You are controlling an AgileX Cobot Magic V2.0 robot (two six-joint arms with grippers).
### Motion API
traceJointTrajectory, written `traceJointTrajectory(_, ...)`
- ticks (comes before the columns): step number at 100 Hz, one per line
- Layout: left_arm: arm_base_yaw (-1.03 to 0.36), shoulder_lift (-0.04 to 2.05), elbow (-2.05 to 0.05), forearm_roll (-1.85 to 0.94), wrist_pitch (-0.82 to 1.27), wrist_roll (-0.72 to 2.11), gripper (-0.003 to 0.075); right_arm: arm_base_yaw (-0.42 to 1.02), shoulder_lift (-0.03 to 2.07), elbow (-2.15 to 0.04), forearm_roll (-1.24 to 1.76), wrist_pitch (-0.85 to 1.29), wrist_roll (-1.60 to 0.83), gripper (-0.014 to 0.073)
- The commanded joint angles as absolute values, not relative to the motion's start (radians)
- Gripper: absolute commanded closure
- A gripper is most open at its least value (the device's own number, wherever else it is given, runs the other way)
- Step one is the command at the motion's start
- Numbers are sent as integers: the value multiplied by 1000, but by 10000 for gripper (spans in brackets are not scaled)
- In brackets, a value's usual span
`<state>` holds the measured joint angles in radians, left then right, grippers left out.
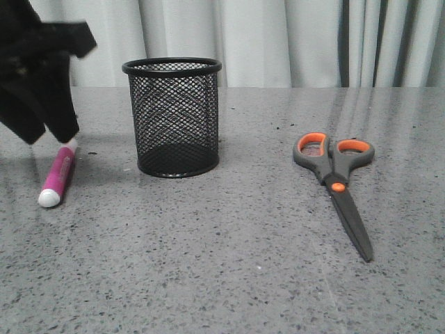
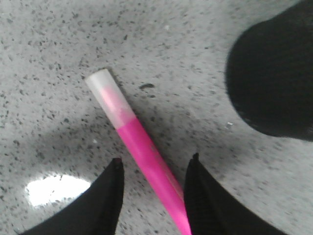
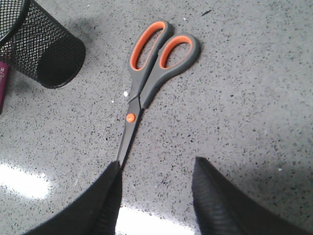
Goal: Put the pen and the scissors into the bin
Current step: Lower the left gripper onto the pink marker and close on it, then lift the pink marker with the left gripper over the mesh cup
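Observation:
The left gripper should go lower before it closes on the pen. The left gripper's fingers are above the magenta pen's body (image 1: 58, 173), and grey table shows beside the pen's body.
The magenta pen (image 1: 58, 177) lies flat on the table at the far left, with its white end toward the camera. My left gripper (image 1: 50, 139) hangs low over its far, capped end. In the left wrist view the pen (image 2: 142, 156) runs between the open jaws of the left gripper (image 2: 156, 161), which are not touching it. The black mesh bin (image 1: 174, 118) stands upright just right of the pen. The scissors (image 1: 337, 177) lie closed at the right. In the right wrist view the open, empty right gripper (image 3: 156, 164) hovers above the blade tip of the scissors (image 3: 146, 83).
The grey speckled table (image 1: 208, 264) ends at a pale curtain (image 1: 278, 42) behind. The bin also shows in the left wrist view (image 2: 274, 73) and in the right wrist view (image 3: 39, 49). The right arm is out of the front view.

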<state>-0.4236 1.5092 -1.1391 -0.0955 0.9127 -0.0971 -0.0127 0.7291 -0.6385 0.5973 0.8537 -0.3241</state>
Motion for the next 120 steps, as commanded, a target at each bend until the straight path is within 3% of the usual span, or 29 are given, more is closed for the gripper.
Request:
traceJointTrajectory(1, -437, 1514, -1184, -62, 898, -134, 451, -18, 733, -675, 619, 814, -341, 294)
traceJointTrajectory(71, -437, 1598, -1192, -56, 834, -136, 455, -18, 733, -675, 619, 816, -347, 294)
traceJointTrajectory(80, -437, 1599, -1192, -56, 840, -136, 512, -18, 733, -675, 619, 816, -347, 294)
traceJointTrajectory(97, -437, 1610, -1192, -48, 863, -136, 740, -18, 733, -675, 619, 816, -347, 294)
traceJointTrajectory(120, -437, 1610, -1192, -6, 863, -136, 740, -18, 733, -675, 619, 816, -347, 294)
